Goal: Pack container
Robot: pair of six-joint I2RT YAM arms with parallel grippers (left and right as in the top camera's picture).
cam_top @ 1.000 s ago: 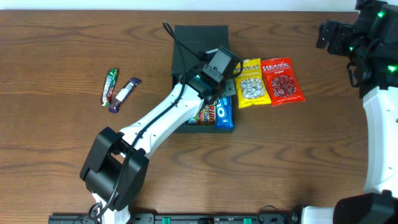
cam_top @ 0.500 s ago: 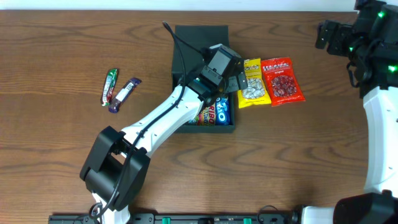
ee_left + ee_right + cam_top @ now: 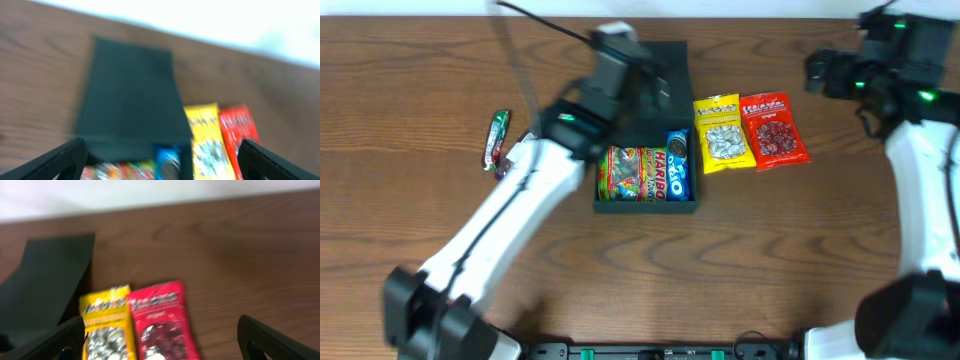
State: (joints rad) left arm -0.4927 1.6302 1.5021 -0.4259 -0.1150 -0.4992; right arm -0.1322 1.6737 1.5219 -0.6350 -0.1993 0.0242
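The yellow snack bag needs to be packed into the dark teal container. My right gripper will next grab the yellow snack bag by its middle below the printed name [image 3: 724,134] [image 3: 107,336].
The dark teal container [image 3: 602,140] stands mid-table with its flap lid [image 3: 665,62] folded open at the back. Inside lie a colourful gummy packet [image 3: 630,172] and a blue cookie packet [image 3: 678,166]. My left gripper [image 3: 650,85] is blurred above the box's rear part. In the left wrist view that gripper [image 3: 160,160] is open, with nothing between its fingers and the lid [image 3: 130,90] ahead. My right gripper [image 3: 818,72] hovers at the far right. Its own view shows it [image 3: 167,345] open and empty above a yellow packet [image 3: 105,325] and a red packet [image 3: 160,320].
The yellow packet [image 3: 723,132] and red packet [image 3: 775,130] lie side by side just right of the box. Two candy bars lie at the left, a green one [image 3: 497,138] and another partly hidden behind my left arm [image 3: 510,215].
My left gripper opened over the box, leaving the blue cookie packet inside, then swung up and back to the left. My right arm has shifted leftward toward the packets.
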